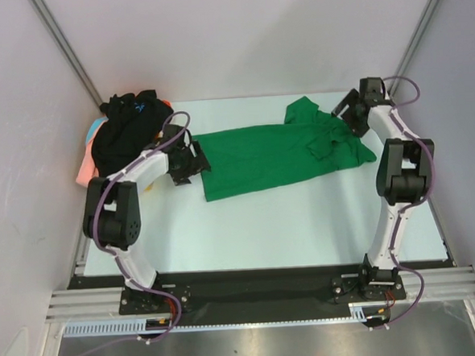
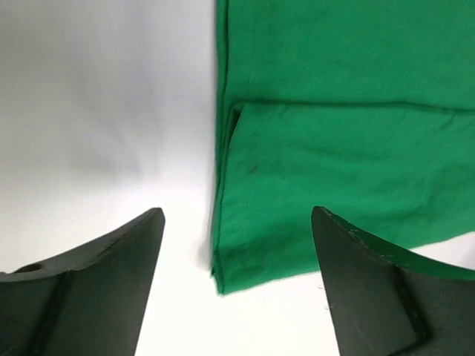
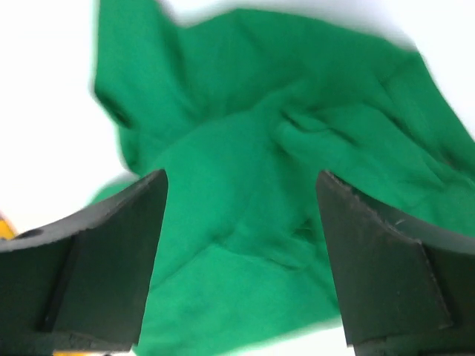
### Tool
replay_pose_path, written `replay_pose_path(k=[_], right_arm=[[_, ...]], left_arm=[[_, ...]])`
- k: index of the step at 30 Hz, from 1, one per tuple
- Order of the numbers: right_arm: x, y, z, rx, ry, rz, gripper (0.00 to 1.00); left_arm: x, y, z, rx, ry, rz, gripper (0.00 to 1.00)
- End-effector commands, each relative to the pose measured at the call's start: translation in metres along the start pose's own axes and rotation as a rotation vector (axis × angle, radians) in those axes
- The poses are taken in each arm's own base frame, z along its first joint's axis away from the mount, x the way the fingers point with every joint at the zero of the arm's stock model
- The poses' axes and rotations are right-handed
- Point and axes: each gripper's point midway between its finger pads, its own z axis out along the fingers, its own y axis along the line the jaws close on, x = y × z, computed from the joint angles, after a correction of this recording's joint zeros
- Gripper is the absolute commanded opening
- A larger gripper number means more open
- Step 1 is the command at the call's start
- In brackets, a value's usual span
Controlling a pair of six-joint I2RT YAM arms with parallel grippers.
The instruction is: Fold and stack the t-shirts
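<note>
Next, the right gripper takes hold of the outer near corner of the green t-shirt's crumpled end to pull that end straight for folding.
A bright green t-shirt (image 1: 260, 156) lies spread across the middle of the table, its left part flat and folded and its right part bunched with a sleeve sticking up. My left gripper (image 1: 196, 160) stands open at the shirt's left edge. In the left wrist view the folded green corner (image 2: 312, 185) lies on the table between the open fingers of that gripper (image 2: 236, 252). My right gripper (image 1: 345, 115) hovers open over the shirt's crumpled right end (image 3: 282, 170), with nothing held between its jaws (image 3: 241, 222). A black t-shirt (image 1: 126, 132) with a small blue mark tops a pile at the back left.
Orange and pink cloth (image 1: 85, 163) pokes out under the black shirt against the left wall. White walls enclose the table on three sides. The arm bases stand on a black strip (image 1: 252, 286) at the near edge.
</note>
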Motion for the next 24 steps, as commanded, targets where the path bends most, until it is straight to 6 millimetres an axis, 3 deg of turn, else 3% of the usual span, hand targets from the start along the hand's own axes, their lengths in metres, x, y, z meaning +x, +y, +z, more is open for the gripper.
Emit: replay_pose_path(k=[1, 2, 4, 5, 6, 10, 13, 18, 22, 24], right_arm=[[-0.004, -0.036, -0.035, 0.023, -0.039, 0.025, 0.86], [0.014, -0.056, -0.048, 0.037, -0.021, 0.044, 0.85], [0.011, -0.08, -0.061, 0.05, -0.055, 0.075, 0.84], [0.012, -0.084, -0.071, 0.031, -0.065, 0.084, 0.82], [0.03, -0.103, -0.068, 0.053, -0.031, 0.103, 0.81], [0.035, -0.132, -0.061, 0.057, -0.017, 0.133, 0.78], [0.029, -0.137, -0.05, 0.05, -0.008, 0.139, 0.74], [0.027, -0.143, -0.028, 0.076, 0.014, 0.147, 0.68], [0.03, -0.148, -0.015, 0.093, 0.028, 0.15, 0.6], [0.031, -0.151, -0.013, 0.101, 0.027, 0.15, 0.49]], left_arm=[[-0.011, -0.007, -0.046, 0.027, -0.115, 0.039, 0.88], [0.001, 0.002, -0.046, 0.011, -0.103, 0.04, 0.88], [0.009, 0.002, -0.058, 0.037, -0.124, 0.038, 0.88], [0.026, 0.004, -0.053, 0.047, -0.107, 0.041, 0.88], [0.034, 0.003, -0.053, 0.06, -0.102, 0.042, 0.88], [0.063, -0.006, -0.042, 0.122, -0.079, 0.031, 0.89], [0.075, -0.007, -0.025, 0.127, -0.048, 0.025, 0.89], [0.076, -0.011, -0.008, 0.138, -0.03, 0.016, 0.88], [0.08, -0.012, 0.003, 0.127, -0.001, 0.009, 0.83], [0.083, -0.009, 0.01, 0.116, 0.016, 0.002, 0.75]])
